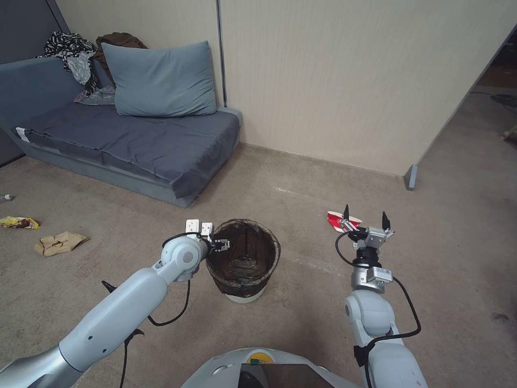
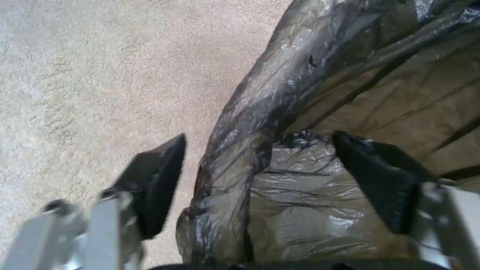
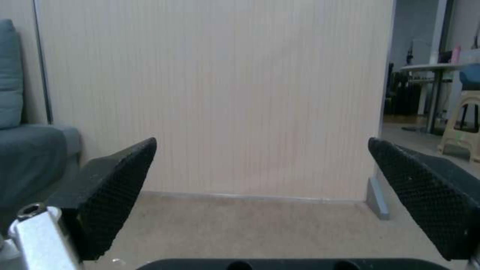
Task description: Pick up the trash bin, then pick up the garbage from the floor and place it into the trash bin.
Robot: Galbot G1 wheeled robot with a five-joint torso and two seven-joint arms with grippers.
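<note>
The trash bin's opening [image 1: 246,252] is far wider than my left gripper's spread fingers. My left gripper picks up the trash bin by its thin liner-covered rim next.
The trash bin [image 1: 243,288], a small white round bin with a dark liner [image 2: 280,86] folded over its rim, stands on the carpet floor [image 1: 301,323] just ahead of me. My left gripper [image 1: 219,245] [image 2: 260,137] is open at the bin's left rim, one finger [image 2: 155,180] outside and the other inside, the liner between them. My right gripper [image 1: 365,216] [image 3: 262,140] hangs open and empty above the floor to the bin's right. Garbage lies around: a red-and-white wrapper [image 1: 336,220] just beyond the right gripper, a brown paper bag [image 1: 59,242] and a yellow wrapper [image 1: 19,222] at far left.
A grey-blue sofa [image 1: 134,140] with a pillow [image 1: 161,81] and clothes stands at the back left against the beige wall [image 1: 350,81]. A partition end post [image 1: 412,177] marks an opening at right. A small piece [image 1: 5,198] lies at the left edge.
</note>
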